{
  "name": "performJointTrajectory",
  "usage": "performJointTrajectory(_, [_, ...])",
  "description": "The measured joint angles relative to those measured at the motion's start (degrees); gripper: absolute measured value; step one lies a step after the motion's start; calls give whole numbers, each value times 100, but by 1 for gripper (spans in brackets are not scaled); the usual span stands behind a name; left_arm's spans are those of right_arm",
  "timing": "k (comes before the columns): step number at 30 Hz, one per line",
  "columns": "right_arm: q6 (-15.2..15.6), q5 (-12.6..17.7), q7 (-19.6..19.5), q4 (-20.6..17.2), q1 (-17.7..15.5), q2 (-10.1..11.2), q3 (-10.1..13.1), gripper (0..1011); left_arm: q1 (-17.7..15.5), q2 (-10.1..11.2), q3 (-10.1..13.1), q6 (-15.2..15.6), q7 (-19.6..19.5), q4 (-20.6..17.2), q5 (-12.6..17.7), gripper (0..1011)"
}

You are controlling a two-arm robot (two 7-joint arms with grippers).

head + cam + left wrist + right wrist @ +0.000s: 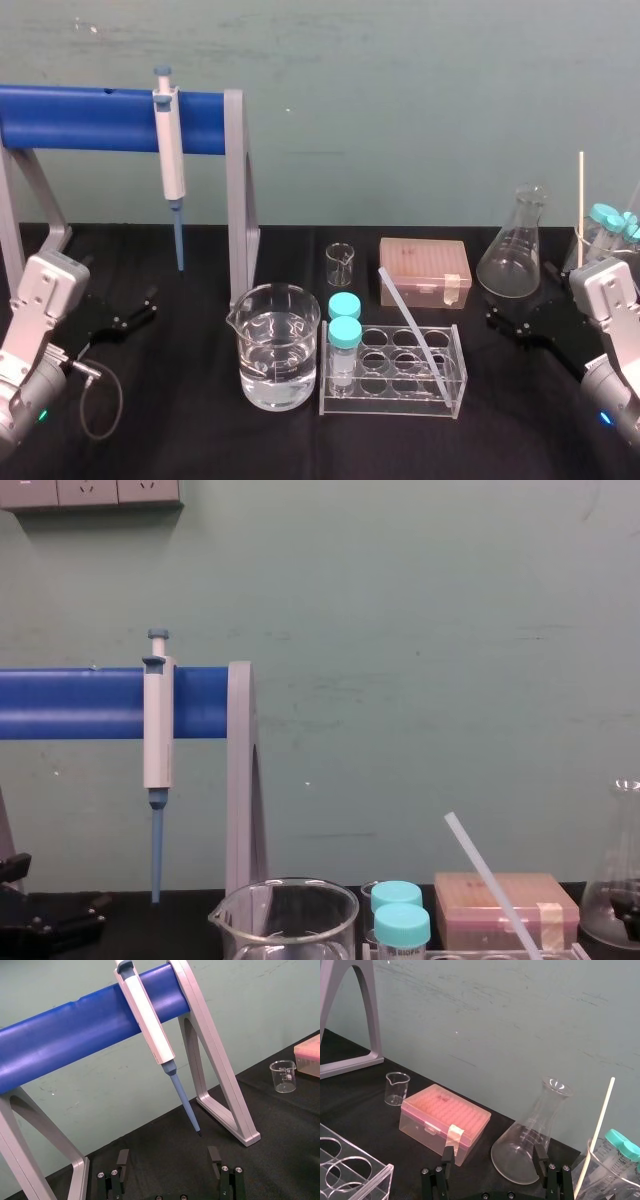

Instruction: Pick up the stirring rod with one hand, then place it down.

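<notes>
My right gripper grabs the stirring rod by its exposed upper length (488, 876) next, since the clear tube rack closes around the rod's lower end.
The stirring rod (410, 318) is a translucent-white rod leaning in the clear tube rack (455, 385), its upper end pointing to the back left. The chest view shows the stirring rod (490, 880) slanting up out of the rack. My right gripper (512, 325) rests low on the black table to the right of the rack, open and holding nothing. In its wrist view the right gripper (494, 1157) faces the conical flask (530, 1145). My left gripper (133, 312) sits open at the far left; in the left wrist view, the left gripper (169, 1160) is in front of the blue-tipped pipette (150, 1020).
A beaker of water (279, 345) stands left of the rack, which holds two teal-capped tubes (345, 335). Behind the rack are a small beaker (340, 264) and a pink tip box (424, 270). A thin cream stick (580, 195) and capped tubes stand at the far right. The pipette stand (236, 190) fills the left.
</notes>
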Motion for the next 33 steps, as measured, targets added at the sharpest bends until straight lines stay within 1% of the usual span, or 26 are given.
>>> performJointTrajectory(6, [0, 0, 1, 0, -1, 0, 1, 1003, 0, 0, 0, 0, 0, 0, 0, 1000])
performJointTrajectory(10, [-31, 227, 289, -61, -23, -2, 129, 1003, 0, 0, 0, 0, 0, 0, 0, 1000])
performJointTrajectory(11, [-32, 386, 456, -131, -41, 15, 198, 1003, 0, 0, 0, 0, 0, 0, 0, 1000])
performJointTrajectory(14, [-18, 652, 740, -263, -76, 60, 308, 1003, 0, 0, 0, 0, 0, 0, 0, 1000])
performJointTrajectory(15, [4, 850, 978, -385, -106, 108, 380, 1003, 0, 0, 0, 0, 0, 0, 0, 1000])
performJointTrajectory(17, [41, 1062, 1242, -511, -134, 163, 447, 1003, 0, 0, 0, 0, 0, 0, 0, 1000])
performJointTrajectory(18, [103, 1249, 1481, -633, -157, 221, 500, 1003, 0, 0, 0, 0, 0, 0, 0, 1000])
performJointTrajectory(21, [253, 1505, 1836, -807, -181, 297, 545, 1003, 0, 0, 0, 0, 0, 0, 0, 1000])
performJointTrajectory(22, [349, 1631, 2018, -883, -191, 325, 558, 1003, 0, 0, 0, 0, 0, 0, 0, 1000])
performJointTrajectory(23, [393, 1683, 2105, -930, -194, 340, 562, 1003, 0, 0, 0, 0, 0, 0, 0, 1000])
performJointTrajectory(24, [472, 1767, 2283, -1011, -197, 362, 563, 1003, 0, 0, 0, 0, 0, 0, 0, 1000])
performJointTrajectory(25, [472, 1767, 2283, -1011, -197, 362, 563, 1003, 0, 0, 0, 0, 0, 0, 0, 1000])
performJointTrajectory(27, [579, 1846, 2551, -1115, -188, 384, 539, 1003, 0, 0, 0, 0, 0, 0, 0, 1000])
performJointTrajectory(33, [717, 1841, 2910, -1180, -110, 391, 439, 1003, 0, 0, 0, 0, 0, 0, 0, 1000])
